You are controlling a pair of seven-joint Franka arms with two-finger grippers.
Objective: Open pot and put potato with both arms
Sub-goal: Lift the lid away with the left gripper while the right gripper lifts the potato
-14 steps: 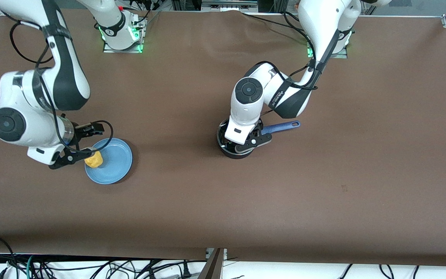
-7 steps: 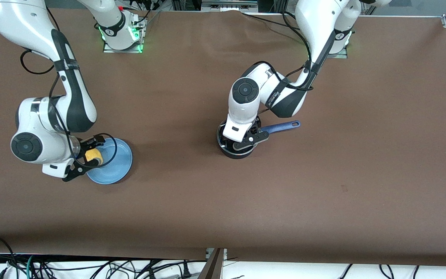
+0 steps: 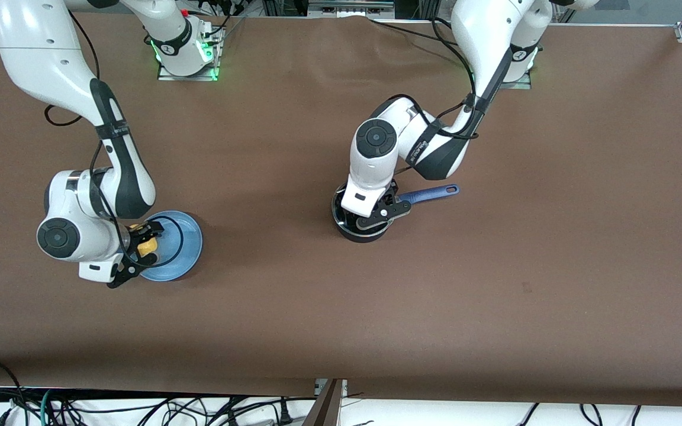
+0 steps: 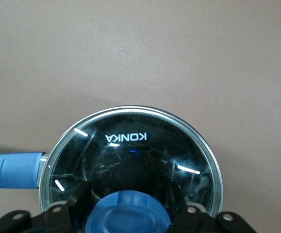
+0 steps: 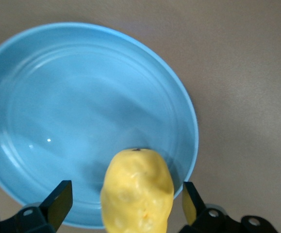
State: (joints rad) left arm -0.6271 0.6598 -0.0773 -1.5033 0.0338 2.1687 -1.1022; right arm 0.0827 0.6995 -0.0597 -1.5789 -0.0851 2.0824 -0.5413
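I need to grab the potato's middle with my right gripper next, to get the potato from the blue plate into the pot.
The black pot stands mid-table, its blue handle pointing toward the left arm's end. The glass lid with its blue knob sits on the pot. My left gripper is low over the lid, closed on the knob, with a finger against each side. The yellow potato lies on the blue plate, near its rim. My right gripper is open and straddles the potato, with a gap on each side.
Brown table cover all round; the plate lies toward the right arm's end, well apart from the pot. The handle also shows in the left wrist view. Cables hang below the table's front edge.
My right arm has swung in and come down so that its open fingers now stand on either side of the potato. My left gripper has settled slightly lower over the lid knob.
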